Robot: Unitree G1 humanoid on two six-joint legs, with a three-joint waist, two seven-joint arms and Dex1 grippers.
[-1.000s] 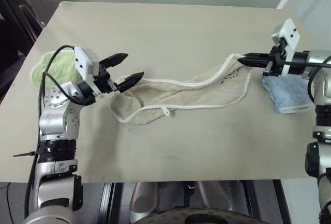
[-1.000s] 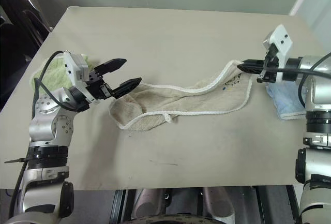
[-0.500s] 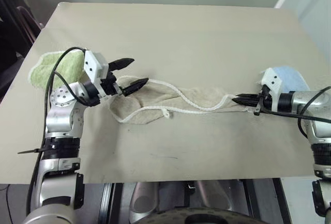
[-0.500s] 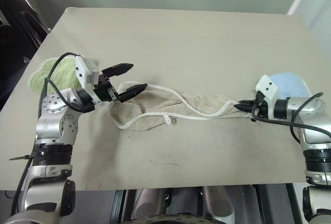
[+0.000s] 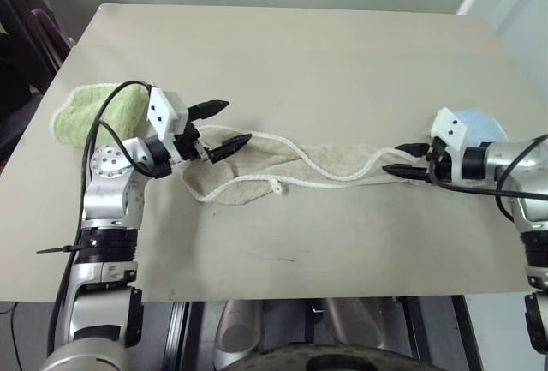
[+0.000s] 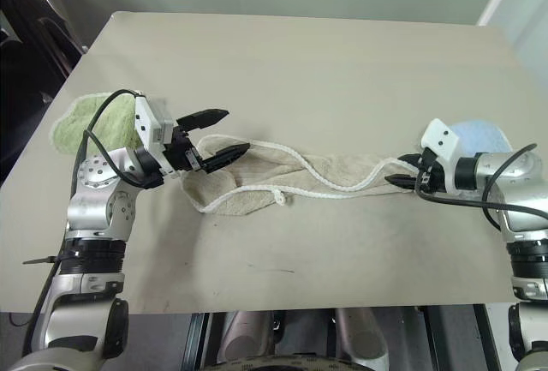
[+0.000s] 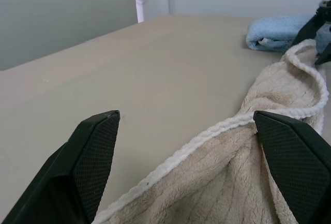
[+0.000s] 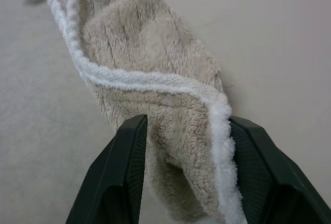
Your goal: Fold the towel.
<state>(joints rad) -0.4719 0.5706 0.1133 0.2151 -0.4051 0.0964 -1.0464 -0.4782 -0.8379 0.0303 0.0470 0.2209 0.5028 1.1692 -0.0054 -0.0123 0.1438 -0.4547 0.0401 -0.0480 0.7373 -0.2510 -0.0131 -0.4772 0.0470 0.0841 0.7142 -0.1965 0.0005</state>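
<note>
Next, my right gripper picks up the towel by that white corded edge (image 8: 222, 154), since the corded edge stands up over an open fold (image 8: 178, 180) at the towel's end.
The beige towel (image 5: 325, 165) with white corded edging lies bunched in a long strip across the table, its small tag loop (image 5: 276, 187) at the near edge. My left gripper (image 5: 236, 121) is open, its fingers (image 7: 93, 151) hovering level over the towel's left end (image 7: 232, 182) without gripping it. My right gripper (image 5: 392, 158) sits low at the towel's right end. Its fingers (image 8: 129, 172) stand apart, with the end of the towel (image 8: 155, 43) lying between them on the table.
A fluffy green folded towel (image 5: 86, 110) lies at the table's left edge behind my left arm. A light-blue folded towel (image 5: 479, 122) sits behind my right wrist. The table (image 5: 300, 54) has bare room at the back and along the front.
My right gripper came down and toward me with the towel's right end, laid it on the table, and its fingers parted. The towel went from lifted to lying flat. The left gripper stayed open.
</note>
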